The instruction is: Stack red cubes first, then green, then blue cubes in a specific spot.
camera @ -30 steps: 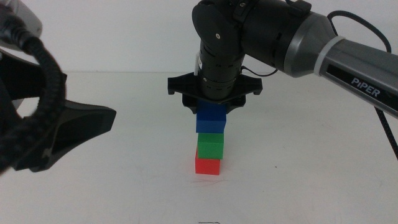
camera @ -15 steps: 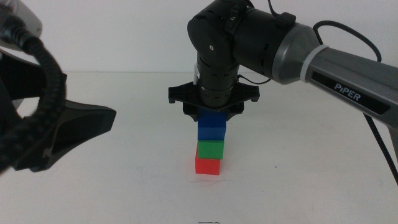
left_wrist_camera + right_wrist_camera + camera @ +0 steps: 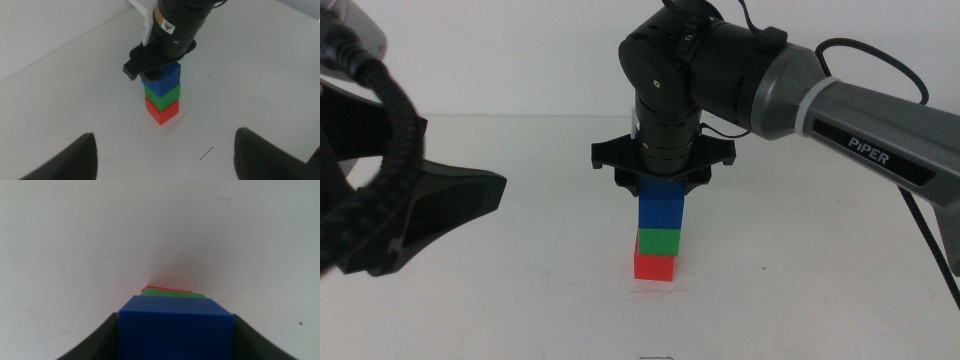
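Note:
The blue cube's lower edge meets the green cube in the middle view, so it is now time for my right gripper to release the blue cube.
A stack stands at the middle of the white table: red cube (image 3: 653, 266) at the bottom, green cube (image 3: 658, 241) on it, blue cube (image 3: 660, 210) on top. My right gripper (image 3: 662, 186) comes down from above and is shut on the blue cube (image 3: 176, 330), its jaws against both sides. In the right wrist view only thin edges of the green cube (image 3: 175, 295) and red cube (image 3: 165, 288) show past the blue one. My left gripper (image 3: 165, 160) hangs open, back from the stack (image 3: 161, 95) and off to its left side, holding nothing.
The left arm's dark body (image 3: 430, 210) fills the left part of the middle view. A small dark scratch (image 3: 206, 153) marks the table (image 3: 800, 290) near the stack.
The right gripper has come down a little with the blue cube, which now sits flush on the green cube. The left arm has not moved.

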### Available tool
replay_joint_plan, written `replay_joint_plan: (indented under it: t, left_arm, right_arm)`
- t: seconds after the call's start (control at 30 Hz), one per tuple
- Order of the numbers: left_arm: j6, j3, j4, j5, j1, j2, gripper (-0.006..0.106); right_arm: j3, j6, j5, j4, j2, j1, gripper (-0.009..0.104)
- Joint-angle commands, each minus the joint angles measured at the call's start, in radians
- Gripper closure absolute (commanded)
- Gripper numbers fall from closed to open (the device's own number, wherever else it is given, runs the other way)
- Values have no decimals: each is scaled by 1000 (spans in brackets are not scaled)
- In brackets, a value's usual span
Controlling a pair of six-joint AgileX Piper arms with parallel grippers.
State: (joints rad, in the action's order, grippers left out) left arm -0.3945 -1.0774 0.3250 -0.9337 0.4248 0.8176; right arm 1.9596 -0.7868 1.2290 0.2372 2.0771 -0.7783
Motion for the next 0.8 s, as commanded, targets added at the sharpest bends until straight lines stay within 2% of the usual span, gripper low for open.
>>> replay_joint_plan:
  t: [0.0, 0.13, 0.17, 0.33, 0.47, 0.77]
  left_arm:
    - [2, -27, 25, 60, 2, -5, 7]
    - [2, -27, 25, 60, 2, -5, 7]
    - [2, -27, 25, 60, 2, -5, 7]
    - [2, -27, 25, 60, 2, -5, 7]
    - [2, -27, 25, 60, 2, -5, 7]
    - [2, -27, 25, 60, 2, -5, 7]
  right_arm:
    - [23, -3, 59, 40, -51, 8, 78]
    - [23, -3, 38, 43, -51, 8, 58]
    - [23, -3, 28, 50, -51, 8, 38]
    - [24, -3, 24, 71, -51, 8, 19]
    - [40, 3, 22, 65, -64, 8, 13]
    - [90, 39, 45, 96, -147, 8, 13]
